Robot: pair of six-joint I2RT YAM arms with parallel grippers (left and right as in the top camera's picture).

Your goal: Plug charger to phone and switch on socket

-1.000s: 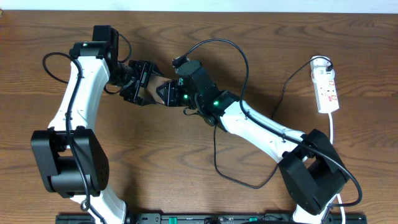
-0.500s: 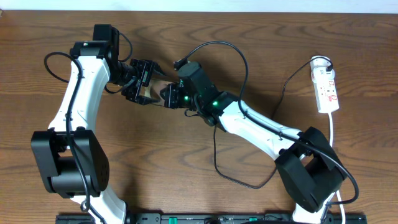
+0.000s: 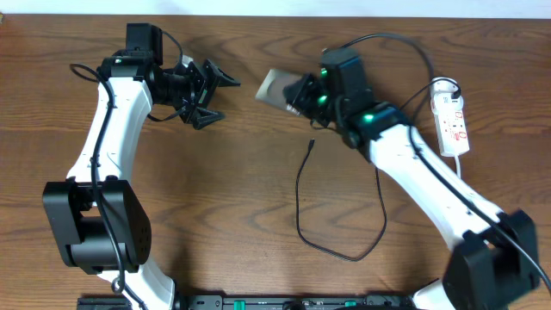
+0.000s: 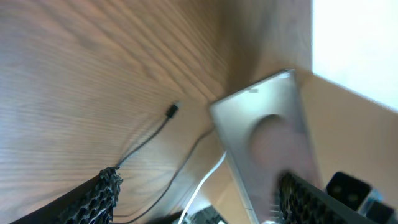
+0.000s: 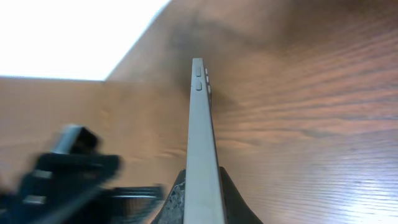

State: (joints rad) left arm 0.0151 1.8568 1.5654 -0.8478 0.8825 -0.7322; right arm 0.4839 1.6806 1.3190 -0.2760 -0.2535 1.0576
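Observation:
I need to grab the phone's free side edge [image 3: 265,98] [image 4: 226,147] with my left gripper. The port end then stays free, so the charger can be plugged in.
My right gripper [image 3: 298,93] is shut on the phone [image 3: 274,86] and holds it above the table at the back middle. In the right wrist view the phone [image 5: 201,137] stands edge-on between the fingers [image 5: 202,202], silvery side with buttons showing. My left gripper [image 3: 213,91] is open and empty, left of the phone and apart from it. The left wrist view shows the phone's silvery face [image 4: 264,134] beyond the spread fingers [image 4: 205,208]. The charger's plug tip [image 3: 312,144] lies free on the table below the phone, also in the left wrist view [image 4: 172,111]. The socket [image 3: 453,120] lies at the far right.
The black charger cable [image 3: 340,256] loops over the front middle of the table and runs under my right arm. The socket's thick white cord [image 3: 461,185] trails toward the front right. The table's back edge meets a white wall [image 5: 68,31].
My left gripper has let go of the phone and opened. My right arm has carried the phone to the right and back, away from the left gripper. The charger tip now shows on the table.

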